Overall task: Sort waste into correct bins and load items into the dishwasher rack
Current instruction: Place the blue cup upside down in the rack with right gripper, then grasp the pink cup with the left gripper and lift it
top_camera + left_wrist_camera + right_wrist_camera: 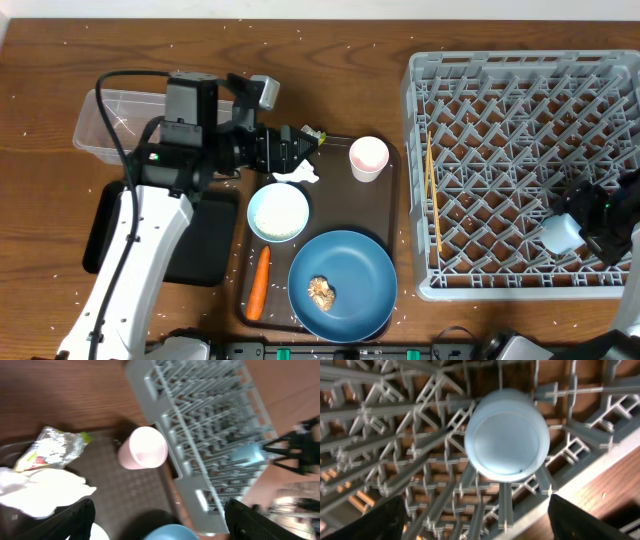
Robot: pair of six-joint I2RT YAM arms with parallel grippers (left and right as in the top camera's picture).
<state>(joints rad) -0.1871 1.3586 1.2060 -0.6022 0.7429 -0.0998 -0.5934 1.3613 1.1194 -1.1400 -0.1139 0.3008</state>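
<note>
I will next grab the pale pink cup [368,157] by its rim with my left gripper, so the cup's base stays free to hand over for upside-down rack loading.
My left gripper [300,150] [160,527] is open and empty, high over the back left of the brown tray. The crumpled white paper [298,176] [40,491] and the yellow-green wrapper [314,133] [52,449] lie just by it. The pale pink cup [368,157] [143,449] stands on the tray. The pale bowl [278,213] holds rice. The blue plate [343,284] carries the brown lump [321,291]. The carrot [258,283] lies beside it. My right gripper [583,228] [475,522] is open, just to the right of the light-blue cup [560,233] [506,435], which sits upside down in the grey rack [520,90] [380,435].
The brown serving tray [390,215] sits mid-table. The clear tub [105,125] is at the back left, with the black tray [205,245] in front of it, partly under my left arm. Yellow chopsticks [433,195] lie in the rack's left side.
</note>
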